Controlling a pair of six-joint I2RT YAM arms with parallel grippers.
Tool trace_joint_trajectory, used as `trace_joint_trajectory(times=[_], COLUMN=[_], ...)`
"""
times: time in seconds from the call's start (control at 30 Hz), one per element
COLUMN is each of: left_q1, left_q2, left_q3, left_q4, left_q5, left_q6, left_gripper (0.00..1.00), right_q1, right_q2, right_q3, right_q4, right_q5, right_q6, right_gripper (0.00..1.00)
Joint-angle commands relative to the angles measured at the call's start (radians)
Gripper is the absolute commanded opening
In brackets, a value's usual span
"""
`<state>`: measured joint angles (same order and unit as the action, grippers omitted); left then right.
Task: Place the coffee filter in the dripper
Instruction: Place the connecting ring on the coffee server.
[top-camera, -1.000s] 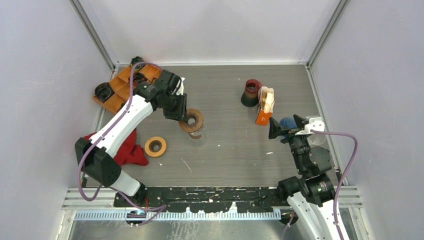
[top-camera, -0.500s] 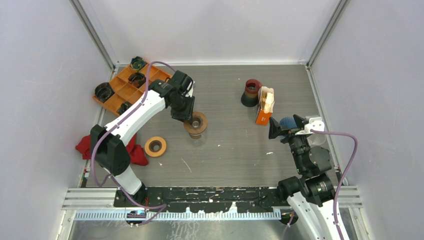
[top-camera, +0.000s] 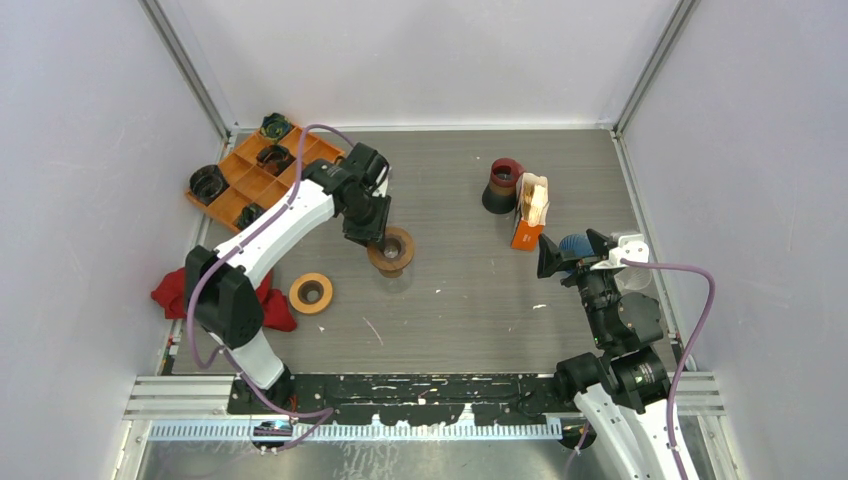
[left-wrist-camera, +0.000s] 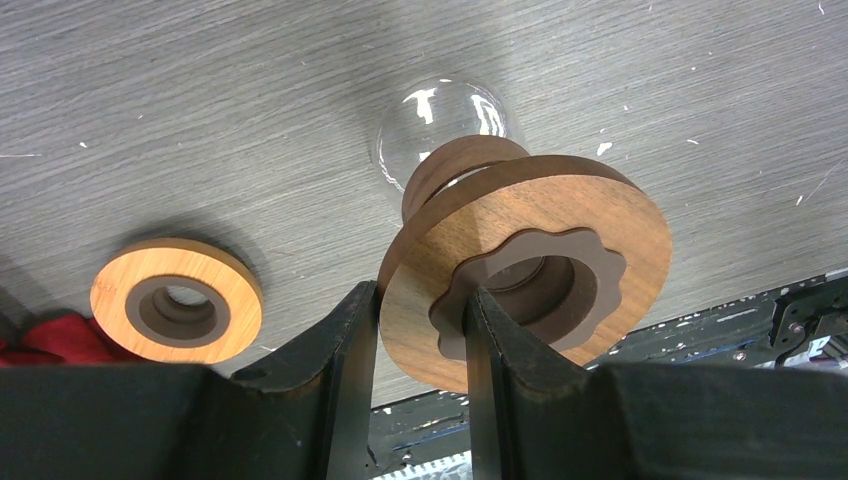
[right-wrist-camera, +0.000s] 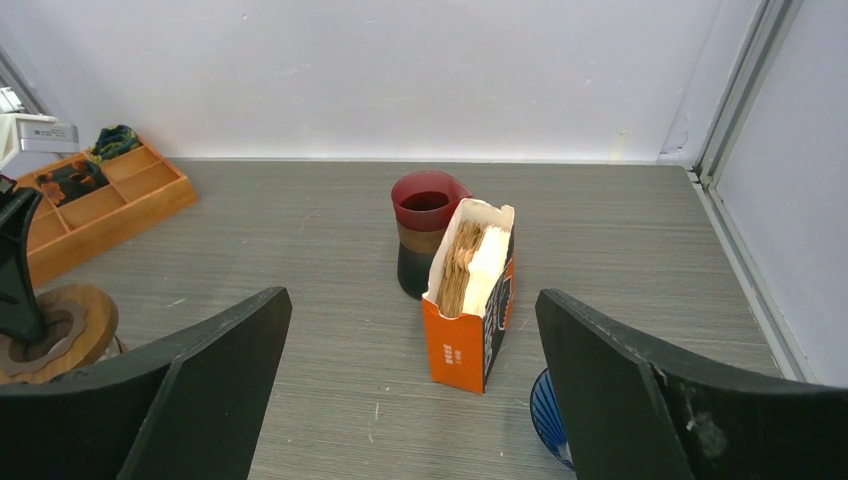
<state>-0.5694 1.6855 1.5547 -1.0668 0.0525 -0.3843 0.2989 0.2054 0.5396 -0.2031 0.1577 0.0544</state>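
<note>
The dark wooden ring sits over the clear glass carafe (left-wrist-camera: 440, 115), so it is now time for my left gripper to open.
My left gripper (top-camera: 378, 238) is shut on the rim of a dark wooden ring (top-camera: 392, 249) with a brown scalloped insert. In the left wrist view (left-wrist-camera: 420, 300) one finger is outside the ring (left-wrist-camera: 590, 215) and one is in its hole. The ring is over a clear glass carafe (left-wrist-camera: 440, 115). Brown and white coffee filters (right-wrist-camera: 467, 258) stand in an open orange box (top-camera: 528, 231) at the right. A blue ribbed dripper (top-camera: 575, 243) sits just past the box, by my right gripper (top-camera: 565, 258), which is wide open and empty (right-wrist-camera: 410, 305).
A lighter wooden ring (top-camera: 311, 293) lies on the table left of centre. A red and black cup (top-camera: 503, 184) stands behind the filter box. An orange tray (top-camera: 240, 180) with dark items sits at the back left. A red cloth (top-camera: 268, 305) lies at the left edge.
My left arm has lowered the dark wooden ring a little, over the carafe. The right arm has not moved.
</note>
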Motion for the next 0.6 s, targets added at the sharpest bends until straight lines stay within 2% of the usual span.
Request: trace_joint_trajectory(times=[0.0,0.57], left_q1=[-0.005,-0.012], left_q2=[0.008,-0.036], left_q3=[0.040,0.034], left_q4=[0.012,0.020], left_q5=[-0.004,-0.020], left_q6=[0.012,-0.007], left_gripper=[0.32,0.50], right_q1=[-0.004,-0.004], right_q2=[0.005,0.008], right_q3=[0.006,0.010], right_q4=[0.044,0.043], right_q5=[-0.006,-0.010], right_q6=[-0.008,-0.006], right_gripper=[1.00,1.00])
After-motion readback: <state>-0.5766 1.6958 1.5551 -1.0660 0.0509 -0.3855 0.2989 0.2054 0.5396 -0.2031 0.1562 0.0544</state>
